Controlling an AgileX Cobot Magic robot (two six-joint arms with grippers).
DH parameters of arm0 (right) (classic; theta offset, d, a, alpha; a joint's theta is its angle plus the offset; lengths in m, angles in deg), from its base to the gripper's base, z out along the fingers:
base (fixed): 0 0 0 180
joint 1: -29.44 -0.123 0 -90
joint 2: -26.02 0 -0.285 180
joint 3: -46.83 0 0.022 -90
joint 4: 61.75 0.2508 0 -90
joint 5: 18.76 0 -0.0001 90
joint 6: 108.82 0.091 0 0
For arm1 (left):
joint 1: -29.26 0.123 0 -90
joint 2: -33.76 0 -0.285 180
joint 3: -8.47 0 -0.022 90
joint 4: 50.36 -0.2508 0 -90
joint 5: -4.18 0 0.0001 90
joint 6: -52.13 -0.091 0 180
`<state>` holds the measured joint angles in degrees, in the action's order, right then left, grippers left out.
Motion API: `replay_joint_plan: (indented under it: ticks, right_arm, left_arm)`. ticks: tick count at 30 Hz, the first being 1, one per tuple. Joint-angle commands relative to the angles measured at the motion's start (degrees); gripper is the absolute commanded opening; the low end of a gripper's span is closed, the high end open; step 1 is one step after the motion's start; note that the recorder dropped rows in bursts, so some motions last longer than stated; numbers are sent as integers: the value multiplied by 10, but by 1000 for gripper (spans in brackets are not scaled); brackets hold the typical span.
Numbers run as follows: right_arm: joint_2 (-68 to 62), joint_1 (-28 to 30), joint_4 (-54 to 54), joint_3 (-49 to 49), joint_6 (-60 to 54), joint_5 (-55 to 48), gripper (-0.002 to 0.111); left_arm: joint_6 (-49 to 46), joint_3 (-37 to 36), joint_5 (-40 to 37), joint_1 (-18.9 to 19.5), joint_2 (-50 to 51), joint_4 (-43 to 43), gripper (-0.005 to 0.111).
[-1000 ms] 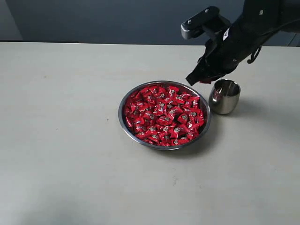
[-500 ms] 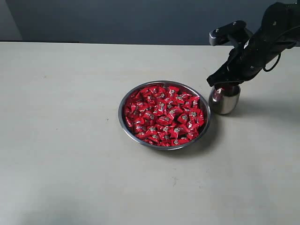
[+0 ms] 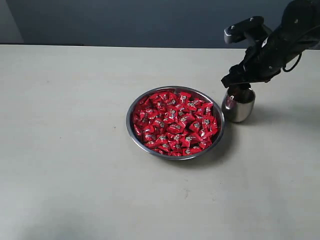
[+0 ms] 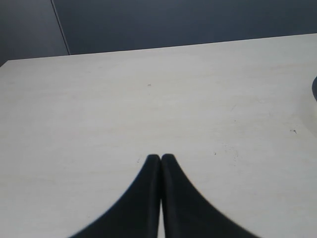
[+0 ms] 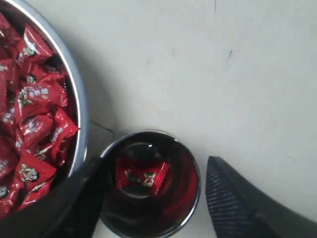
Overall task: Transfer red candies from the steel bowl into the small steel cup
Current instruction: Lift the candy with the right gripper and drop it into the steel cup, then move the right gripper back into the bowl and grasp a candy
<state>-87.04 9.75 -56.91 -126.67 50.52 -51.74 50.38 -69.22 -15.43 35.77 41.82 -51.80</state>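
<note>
My right gripper grabs a red candy around its body (image 3: pixel 194 126) next, to fill the small steel cup (image 3: pixel 239 107).
The steel bowl (image 3: pixel 128 119) sits mid-table, piled with red candies (image 3: pixel 175 122). Just to its right stands the small steel cup (image 3: pixel 239 107). My right gripper (image 3: pixel 239 83) hangs directly over the cup's mouth. In the right wrist view this gripper (image 5: pixel 153 163) is open, its two fingers straddling the cup (image 5: pixel 196 191) with nothing between them. One red candy (image 5: pixel 142 177) lies at the bottom of the cup. The bowl's rim (image 5: pixel 79 114) and its candies (image 5: pixel 34 124) lie beside the cup. My left gripper (image 4: pixel 160 157) is shut and empty above bare table; the exterior view does not show it.
The pale tabletop (image 3: pixel 65 150) spreads wide to the left of and in front of the bowl. A dark wall (image 3: pixel 125 22) runs behind the table's far edge. Bowl and cup stand almost touching.
My right gripper moved right from the bowl's far rim to above the cup, then opened. The red candy it carried now lies inside the cup.
</note>
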Motion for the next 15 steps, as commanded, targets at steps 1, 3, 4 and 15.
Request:
replay_joint_plan:
  ticks: [1,3,4,15]
  right_arm:
    - [31,-11,33,-4,-19,-5,58]
    - [35,-30,62,-4,-57,-20,58]
    - [35,-41,80,-4,-83,-27,58]
    - [-25,-124,164,-4,-180,-65,58]
  left_arm:
    - [1,5,3,-3,-3,-1,0]
    - [1,5,3,-3,-3,-1,0]
    - [1,5,3,-3,-3,-1,0]
    - [1,5,3,-3,-3,-1,0]
